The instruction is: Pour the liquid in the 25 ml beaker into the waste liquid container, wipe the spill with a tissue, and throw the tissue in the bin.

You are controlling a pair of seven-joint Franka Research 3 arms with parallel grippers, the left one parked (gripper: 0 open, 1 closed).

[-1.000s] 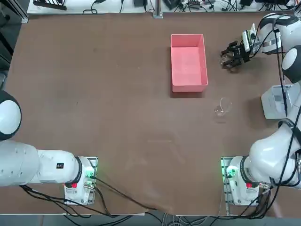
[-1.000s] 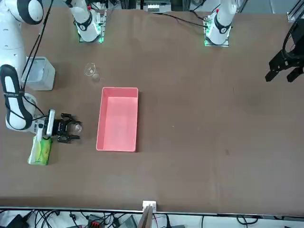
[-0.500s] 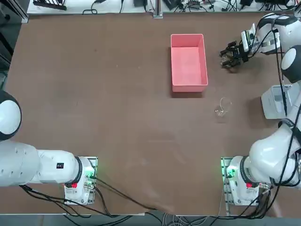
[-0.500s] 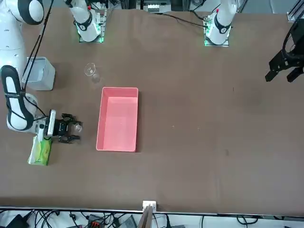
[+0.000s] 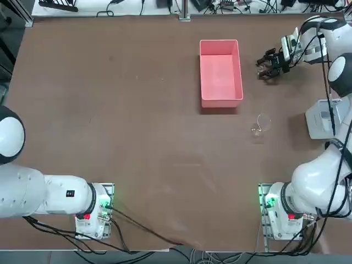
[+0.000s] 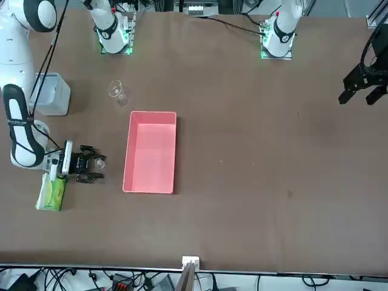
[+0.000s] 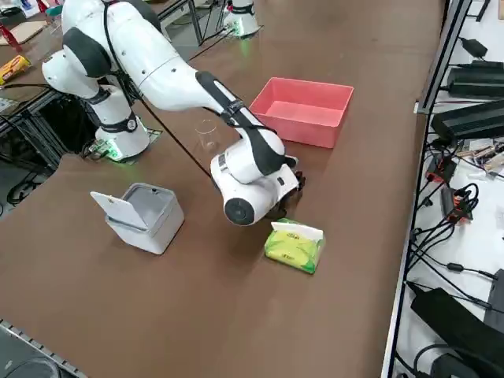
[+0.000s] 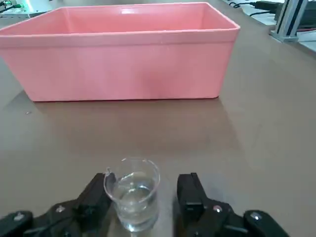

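I should grab the 25 ml beaker by its clear side (image 8: 137,210) with my right gripper. Then it can pour the liquid into the pink waste liquid container (image 8: 131,54).
The 25 ml beaker (image 8: 132,198) is tiny, clear and upright on the brown table, with a little liquid in it. My right gripper (image 8: 142,197) sits low at the table's far right, open, with one finger on each side of the beaker. One finger (image 8: 95,197) is close against the glass and the other stands a small gap off. In the top view the gripper (image 5: 268,67) is just right of the pink waste liquid container (image 5: 220,71). The grey-white bin (image 5: 324,118) stands with its lid up. No loose tissue shows.
A green tissue pack (image 7: 294,244) lies by my right wrist, on the side away from the tray. A larger clear beaker (image 5: 260,125) stands between the pink tray and my right arm's base. The table's far edge runs close behind the tray.
My right gripper has edged slightly along the table at the small beaker, and its fingers look a little closer together. Nothing else has moved.
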